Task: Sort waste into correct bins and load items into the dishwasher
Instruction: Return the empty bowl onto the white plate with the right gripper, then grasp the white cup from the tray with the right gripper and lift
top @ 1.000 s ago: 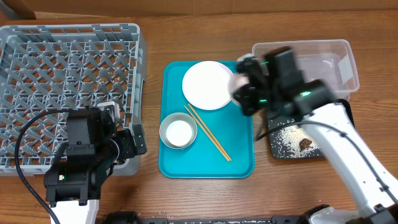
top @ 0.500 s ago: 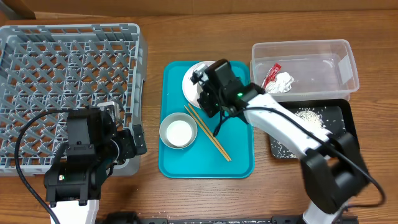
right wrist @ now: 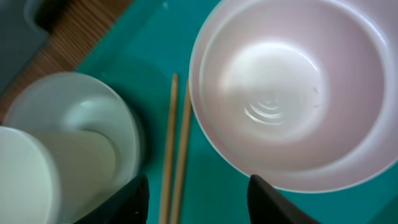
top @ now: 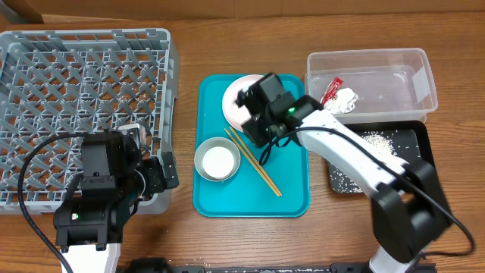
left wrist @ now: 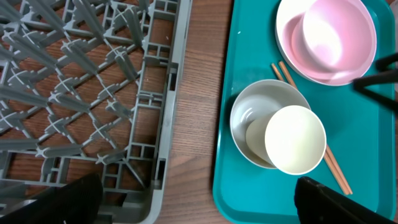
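Observation:
I should next grab the cup by its rim [top: 232, 155] [right wrist: 53, 173] with my right gripper. That leaves the cup's outer body free for handover to my left gripper and for loading.
My right gripper [top: 255, 130] hangs open over the teal tray, beside the pale plate [top: 235, 95]. In its wrist view the wooden chopsticks [right wrist: 176, 149] lie below, between its fingertips [right wrist: 202, 202], with the pink dish [right wrist: 292, 93] to the right and the cup [right wrist: 43, 177] in the pale grey bowl [right wrist: 93, 106] to the left. My left gripper [top: 161, 171] is wide open at the corner of the grey dish rack [top: 83, 91], holding nothing [left wrist: 199, 205]. The red wrapper [top: 330, 89] and the tissue [top: 347, 100] lie in the clear tub [top: 420, 76]. Rice [top: 375, 140] lies on the black tray [top: 413, 148].
The teal serving tray [top: 292, 193] sits in the middle and carries the plate, bowl, cup and chopsticks. The rack fills the left side. A strip of bare wood [left wrist: 199, 93] runs between rack and tray. The right arm crosses over part of the black tray.
My right arm has swung left from the clear tub to above the teal tray, and its jaws have opened. The left arm has not moved.

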You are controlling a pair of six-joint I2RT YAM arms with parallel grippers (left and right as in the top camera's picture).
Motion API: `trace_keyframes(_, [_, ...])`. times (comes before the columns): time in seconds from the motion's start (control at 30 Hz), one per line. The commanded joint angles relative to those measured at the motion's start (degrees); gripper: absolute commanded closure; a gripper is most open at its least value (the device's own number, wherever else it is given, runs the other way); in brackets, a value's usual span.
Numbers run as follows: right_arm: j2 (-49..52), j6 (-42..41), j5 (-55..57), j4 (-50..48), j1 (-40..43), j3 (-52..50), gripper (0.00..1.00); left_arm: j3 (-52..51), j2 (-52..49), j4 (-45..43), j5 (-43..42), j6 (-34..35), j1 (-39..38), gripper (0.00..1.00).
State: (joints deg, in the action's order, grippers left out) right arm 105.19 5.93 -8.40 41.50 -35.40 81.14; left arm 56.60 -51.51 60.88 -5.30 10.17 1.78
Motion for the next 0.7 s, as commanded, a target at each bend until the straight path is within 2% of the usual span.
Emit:
trace_keyframes(0.0, [-6.14, -4.72, -8.46, 0.57, -0.24, 4.02, 0.46, 1.2, -0.07, -0.04, -0.07, 0.13, -0.31, 0.0])
trace_keyframes(0.1, [-5.66, -9.7, -13.35, 2.32, -0.76, 3.61, 0.47, 1.2, -0.37, 0.02, -0.09, 0.15, -0.31, 0.0])
trace_keyframes(0.37, [-1.27, -13.99, -11.93, 2.62, -5.22, -0.39, 0.51, 1.2, -0.9, 0.0, -0.09, 0.15, -0.31, 0.0])
trace_keyframes(0.67, [2.01, -16.72, -9.68, 2.78, -5.86, -2.08, 0.67, 1.2, -0.9, -0.02, -0.13, 0.15, -0.31, 0.0])
